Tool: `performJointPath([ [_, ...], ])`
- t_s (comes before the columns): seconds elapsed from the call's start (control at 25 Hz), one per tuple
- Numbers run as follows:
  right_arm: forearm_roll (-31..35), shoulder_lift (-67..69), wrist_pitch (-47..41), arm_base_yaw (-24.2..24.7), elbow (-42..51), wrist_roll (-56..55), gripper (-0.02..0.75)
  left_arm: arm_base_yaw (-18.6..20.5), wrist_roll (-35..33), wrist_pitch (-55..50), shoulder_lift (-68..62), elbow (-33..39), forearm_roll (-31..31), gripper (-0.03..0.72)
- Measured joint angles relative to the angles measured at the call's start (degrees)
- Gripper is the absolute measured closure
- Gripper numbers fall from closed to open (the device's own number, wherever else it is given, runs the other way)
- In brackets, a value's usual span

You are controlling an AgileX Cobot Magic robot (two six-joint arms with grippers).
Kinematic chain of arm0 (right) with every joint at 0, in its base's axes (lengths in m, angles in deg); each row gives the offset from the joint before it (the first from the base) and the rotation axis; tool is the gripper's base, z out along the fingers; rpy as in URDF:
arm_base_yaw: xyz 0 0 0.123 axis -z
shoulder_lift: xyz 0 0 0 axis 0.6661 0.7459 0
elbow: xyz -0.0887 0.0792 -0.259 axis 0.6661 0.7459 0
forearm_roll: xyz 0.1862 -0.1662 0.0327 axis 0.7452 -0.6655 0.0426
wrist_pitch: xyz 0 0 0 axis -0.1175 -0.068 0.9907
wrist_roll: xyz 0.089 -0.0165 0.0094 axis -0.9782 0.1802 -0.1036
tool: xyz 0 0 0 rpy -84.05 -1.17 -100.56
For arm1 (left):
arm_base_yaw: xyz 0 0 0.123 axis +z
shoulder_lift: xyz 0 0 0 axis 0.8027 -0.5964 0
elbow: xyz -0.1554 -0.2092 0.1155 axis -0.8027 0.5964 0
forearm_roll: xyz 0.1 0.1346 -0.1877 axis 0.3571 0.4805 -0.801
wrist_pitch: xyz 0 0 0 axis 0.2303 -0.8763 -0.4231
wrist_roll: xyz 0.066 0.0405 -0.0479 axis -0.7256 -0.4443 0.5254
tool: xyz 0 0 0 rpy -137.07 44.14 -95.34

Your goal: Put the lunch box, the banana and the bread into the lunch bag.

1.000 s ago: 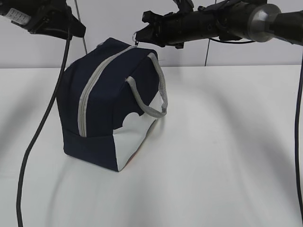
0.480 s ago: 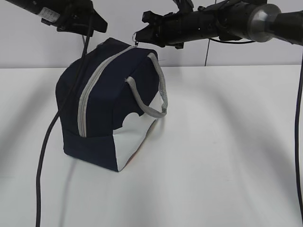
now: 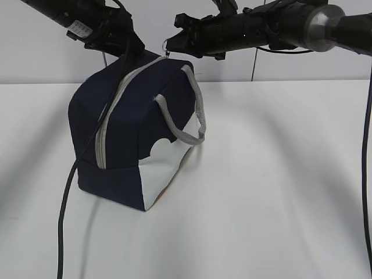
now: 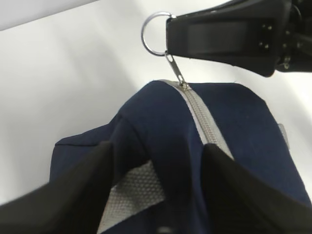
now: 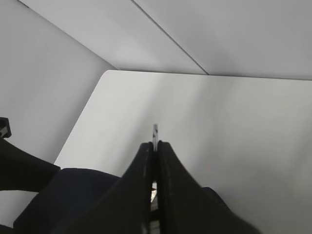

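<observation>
The bag has the raised fold at its top edge [image 4: 163, 129], and my left gripper will pinch the bag there next, since the navy side fabric [image 4: 80, 146] hangs loose beside the fold.
The navy lunch bag [image 3: 133, 133] stands on the white table with its grey zipper [image 3: 107, 122] shut. My right gripper [image 3: 171, 45] is shut on the metal ring pull [image 3: 167, 42] at the zipper's far end and holds it up; the ring also shows in the left wrist view [image 4: 155, 33] and edge-on in the right wrist view [image 5: 155, 130]. My left gripper [image 3: 131, 49] is open and low over the bag's far top edge. Its fingers [image 4: 73, 195] straddle a fold of navy fabric and a grey strap [image 4: 131, 195]. The lunch box, banana and bread are out of view.
A black cable [image 3: 70, 192] hangs from the left arm down in front of the bag's left side. Another cable [image 3: 366, 174] hangs at the right edge. The front grey strap handle [image 3: 195, 116] droops over the bag's white panel. A wall stands behind the table [image 3: 261, 192].
My left arm has moved right and down, from the upper left corner to the bag's far top edge. The right gripper and the bag have not moved.
</observation>
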Motion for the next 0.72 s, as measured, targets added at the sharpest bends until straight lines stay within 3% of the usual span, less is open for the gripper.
performJointPath([
  [0.28, 0.0, 0.0, 0.0, 0.0, 0.0, -0.3, 0.754, 0.0, 0.0, -0.1, 0.0, 0.0, -0.2, 0.410],
  [0.52, 0.0, 0.0, 0.1, 0.0, 0.0, -0.5, 0.754, -0.8, 0.1, -0.2, 0.0, 0.0, 0.8, 0.468],
  [0.64, 0.0, 0.0, 0.2, 0.0, 0.0, -0.5, 0.754, -1.2, 0.2, -0.4, -0.4, 0.0, 1.0, 0.619],
  [0.72, 0.0, 0.0, 0.3, 0.0, 0.0, -0.5, 0.754, -1.2, 0.2, -0.5, -0.6, 0.0, 1.0, 0.655],
])
